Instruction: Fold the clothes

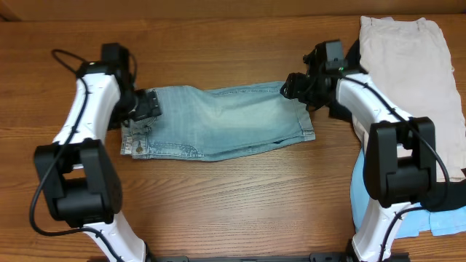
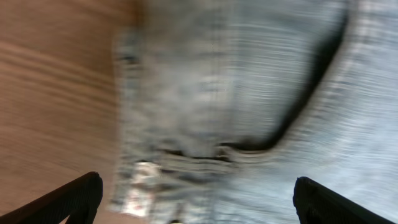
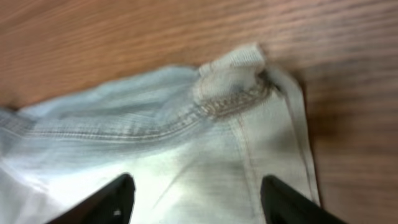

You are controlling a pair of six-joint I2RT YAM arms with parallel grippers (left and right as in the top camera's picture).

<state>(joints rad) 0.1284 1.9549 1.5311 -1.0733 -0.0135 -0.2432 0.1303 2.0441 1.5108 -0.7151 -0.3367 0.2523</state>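
I will grab the waistband end [image 1: 136,126] with my left gripper next. Then I will fold the waistband end over onto the leg hems to fold the denim shorts [image 1: 218,122].
The faded light-blue denim shorts [image 1: 218,122] lie flat across the middle of the table, waistband to the left and leg hems to the right. My left gripper [image 1: 148,106] hovers over the waistband end. In the left wrist view the gripper [image 2: 196,205] stands wide open, with blurred denim [image 2: 249,93] and a pocket seam below its fingertips [image 2: 81,196]. My right gripper [image 1: 291,87] is over the far right hem corner. In the right wrist view it [image 3: 196,199] is open, and the stitched hem corner [image 3: 236,81] lies on the wood just ahead, with nothing pinched.
Beige shorts [image 1: 408,58] are spread at the back right, behind the right arm. A sky-blue garment [image 1: 437,218] lies at the front right edge beside the right arm's base. Bare wood shows in front of and behind the denim.
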